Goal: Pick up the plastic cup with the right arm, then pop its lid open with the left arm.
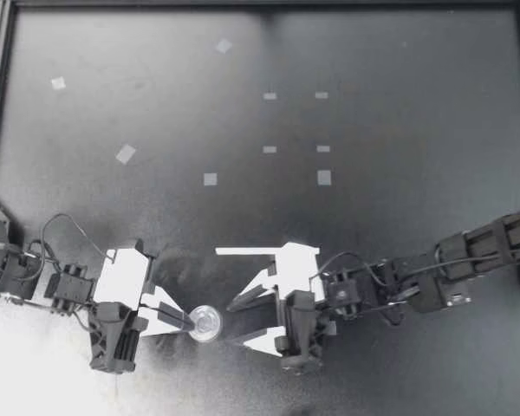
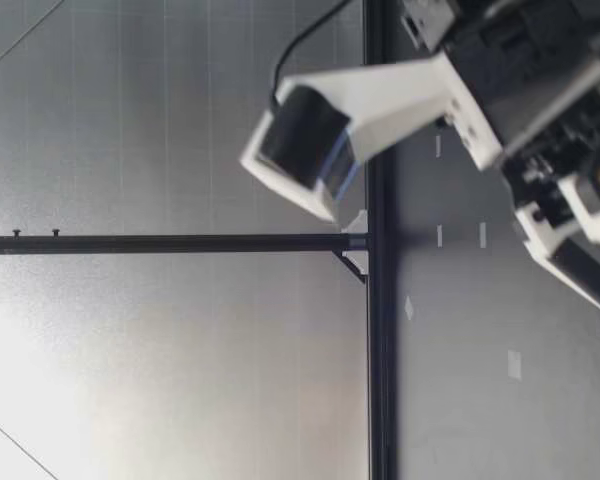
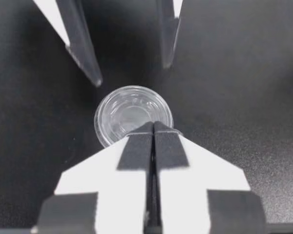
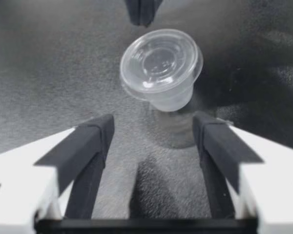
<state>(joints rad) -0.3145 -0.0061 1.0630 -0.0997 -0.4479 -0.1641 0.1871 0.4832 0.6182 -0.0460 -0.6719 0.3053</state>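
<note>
My right gripper grabs the plastic cup by its body below the cup's rim (image 4: 172, 100) next, so the lid stays free to be popped open.
A small clear plastic cup (image 1: 205, 323) with a lid stands on the table near its front edge. My left gripper (image 1: 187, 321) is shut on nothing, its tips at the cup's rim. In the left wrist view the shut fingertips (image 3: 154, 127) overlap the near edge of the cup (image 3: 131, 111). The right wrist view shows the cup (image 4: 161, 66) standing on the black table, its shadow beneath it. My right gripper (image 1: 240, 317) stands open just to the right of the cup, and the cup lies ahead of its fingertips (image 4: 100, 129), not between them. In the low view a gripper's white finger (image 2: 380, 95) fills the space above the table.
Several pale tape marks (image 1: 210, 179) dot the black table toward the back and middle. A black frame (image 1: 260, 4) borders the far edge. In the low view a black rail (image 2: 375, 330) runs along the table's far side.
</note>
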